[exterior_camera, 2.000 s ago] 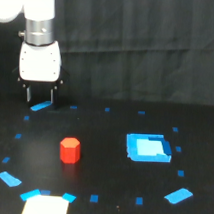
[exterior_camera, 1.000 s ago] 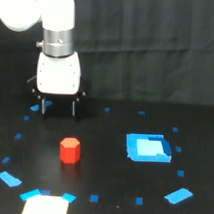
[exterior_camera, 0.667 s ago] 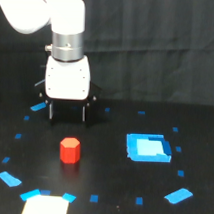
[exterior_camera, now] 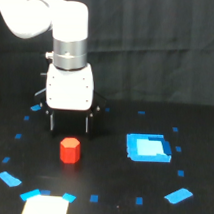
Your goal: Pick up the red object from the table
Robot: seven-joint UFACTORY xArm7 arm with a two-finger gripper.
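Observation:
I should next grab the red object by its upright sides with my gripper to pick it up.
The red object (exterior_camera: 70,150), a stubby red-orange hexagonal block, stands on the black table (exterior_camera: 112,180) at the exterior view's lower left. My gripper (exterior_camera: 69,124) hangs from the white arm just above and behind it, fingers pointing down. The two dark fingers (exterior_camera: 52,121) stand apart, wider than the block, with nothing between them. The fingertips end a little above the block's top in this view and do not touch it.
A larger blue square piece (exterior_camera: 148,148) lies on the table to the exterior view's right of the block. Small blue tape squares (exterior_camera: 94,198) and bigger blue patches (exterior_camera: 178,195) ring the area. A white sheet (exterior_camera: 45,207) lies at the bottom edge. A dark curtain hangs behind.
The arm has travelled from the far left toward the camera and rightward, growing larger in view. Its open gripper now hangs close over the red block, which has not moved.

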